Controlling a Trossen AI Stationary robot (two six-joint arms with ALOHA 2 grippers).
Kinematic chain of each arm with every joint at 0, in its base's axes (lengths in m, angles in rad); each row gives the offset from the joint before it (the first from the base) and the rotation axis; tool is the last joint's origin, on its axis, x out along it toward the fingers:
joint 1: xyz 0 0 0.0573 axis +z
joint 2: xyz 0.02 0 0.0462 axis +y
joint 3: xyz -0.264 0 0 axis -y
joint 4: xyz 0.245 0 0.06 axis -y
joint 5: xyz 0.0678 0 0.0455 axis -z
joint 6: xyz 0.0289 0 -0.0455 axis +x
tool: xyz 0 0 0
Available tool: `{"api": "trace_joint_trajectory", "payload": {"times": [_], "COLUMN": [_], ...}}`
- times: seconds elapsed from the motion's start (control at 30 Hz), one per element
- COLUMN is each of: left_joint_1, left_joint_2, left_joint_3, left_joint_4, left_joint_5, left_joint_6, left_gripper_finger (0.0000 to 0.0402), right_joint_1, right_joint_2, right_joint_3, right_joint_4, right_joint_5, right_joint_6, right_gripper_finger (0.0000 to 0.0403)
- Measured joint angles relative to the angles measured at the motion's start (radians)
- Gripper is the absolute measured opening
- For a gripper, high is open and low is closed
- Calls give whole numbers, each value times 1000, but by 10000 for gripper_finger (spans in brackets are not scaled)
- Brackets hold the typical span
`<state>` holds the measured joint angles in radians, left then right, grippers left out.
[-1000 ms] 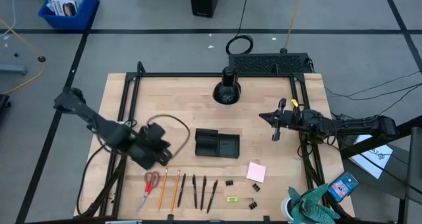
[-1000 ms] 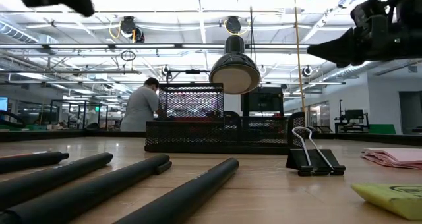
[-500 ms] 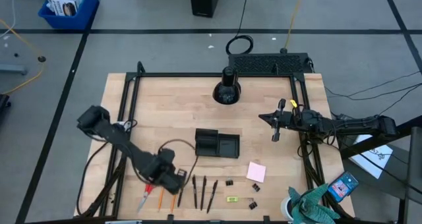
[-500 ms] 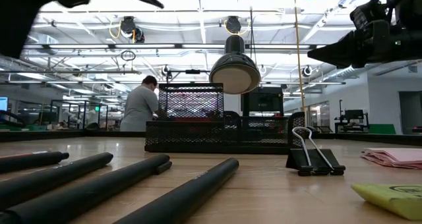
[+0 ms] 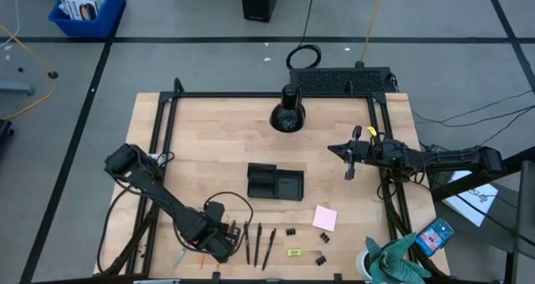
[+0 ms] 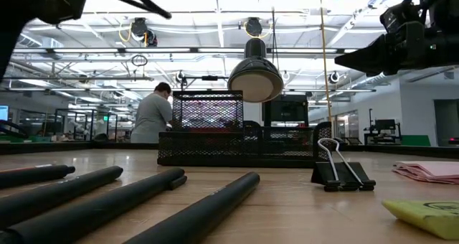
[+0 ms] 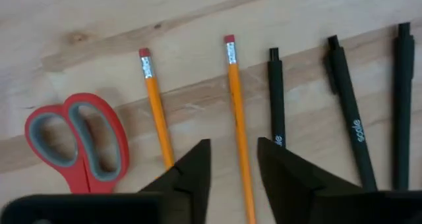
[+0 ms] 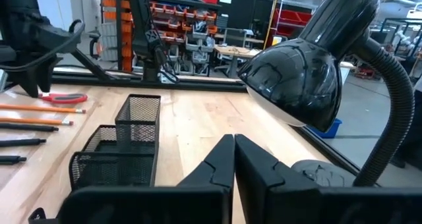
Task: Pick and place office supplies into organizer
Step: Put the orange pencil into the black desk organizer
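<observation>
The orange pencil needs to go into the organizer, so the left gripper should next grab it by its body below the eraser [image 7: 239,125].
My left gripper [image 7: 234,168] points down, open, near the table's front edge [image 5: 216,238]. Its fingers stand either side of one orange pencil [image 7: 237,105]; whether they touch it I cannot tell. Beside it lie a second pencil [image 7: 155,105], the red-handled scissors [image 7: 79,141] and the dark pens [image 7: 346,99]. The black mesh organizer [image 5: 274,182] sits mid-table. Binder clips [image 5: 291,231], a pink sticky pad [image 5: 325,218] and a yellow-green piece [image 5: 293,252] lie to the right of the pens [image 5: 259,242]. My right gripper [image 8: 234,148] is shut and waits level at the right [image 5: 349,163].
A black desk lamp [image 5: 287,113] stands at the far middle, its shade [image 8: 310,72] close before my right gripper. A blue phone-like item [image 5: 435,234] and green plant [image 5: 393,263] sit off the near right corner. Black frame rails [image 5: 163,142] run along the table's sides.
My left gripper has come down and moved toward the table's near edge and a little to the right. It was beside the organizer and is now over the pencils and scissors, and its wrist has rolled. The supplies have not moved.
</observation>
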<state>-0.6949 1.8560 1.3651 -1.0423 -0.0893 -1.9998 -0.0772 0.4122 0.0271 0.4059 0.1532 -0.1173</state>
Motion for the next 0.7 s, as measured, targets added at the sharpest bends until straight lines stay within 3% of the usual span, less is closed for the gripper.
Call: {"api": "trace_joint_trajectory", "payload": {"times": [0.23, 0.5, 0.7], "left_joint_1": [25, 56, 58], "left_joint_2": [39, 56, 56], "left_joint_3": [0, -7, -46], "left_joint_4": [-15, -75, -74], "left_joint_5": [4, 14, 89], "left_joint_6": [79, 143, 137], "left_gripper_finger": [198, 202, 202], "right_joint_1": [0, 0, 0], "right_joint_2": [0, 0, 0], "right_joint_3": [0, 0, 0], "right_joint_4": [0, -1, -1], "right_joint_5": [0, -1, -1], "right_joint_6": [50, 53, 53], "right_gripper_finger": [9, 8, 8]}}
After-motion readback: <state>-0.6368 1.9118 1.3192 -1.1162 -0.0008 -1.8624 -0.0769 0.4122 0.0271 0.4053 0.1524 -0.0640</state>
